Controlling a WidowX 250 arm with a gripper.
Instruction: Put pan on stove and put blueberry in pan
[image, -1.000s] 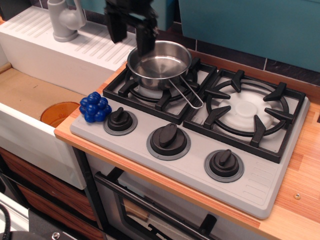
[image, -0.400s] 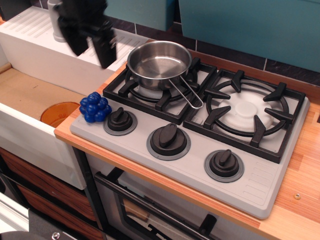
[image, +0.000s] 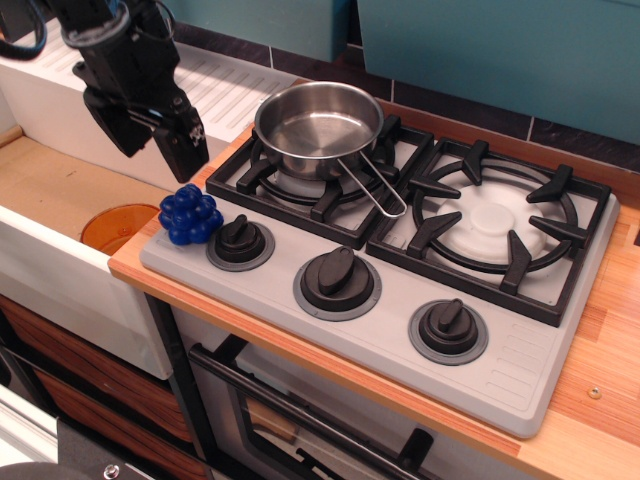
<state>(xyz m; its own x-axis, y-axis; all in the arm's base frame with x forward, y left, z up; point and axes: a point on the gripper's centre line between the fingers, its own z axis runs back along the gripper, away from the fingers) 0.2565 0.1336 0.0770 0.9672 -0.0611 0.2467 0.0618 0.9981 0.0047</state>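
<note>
The robot's gripper should next grip the blue cluster (image: 191, 214) by its top berries, so that it can drop the blueberry into the pan (image: 318, 125).
The shiny steel pan (image: 318, 125) sits empty on the left burner of the grey stove (image: 400, 290), its wire handle pointing to the front right. The blue blueberry cluster (image: 191, 214) lies on the stove's front left corner, beside the left knob. My black gripper (image: 158, 153) hangs above and just behind the blueberry, to the left of the pan. Its two fingers (image: 187, 145) are spread apart and hold nothing.
A white sink (image: 60, 250) lies left of the stove with an orange disc (image: 115, 226) in its basin. A white ribbed drainboard (image: 225, 90) is behind. Three black knobs (image: 337, 280) line the stove front. The right burner (image: 492, 222) is bare. Wooden counter (image: 600, 370) at right.
My gripper has moved from the pan's rim leftward and down toward the front, now above the blueberry. The pan stays on the left burner. The blueberry has not moved.
</note>
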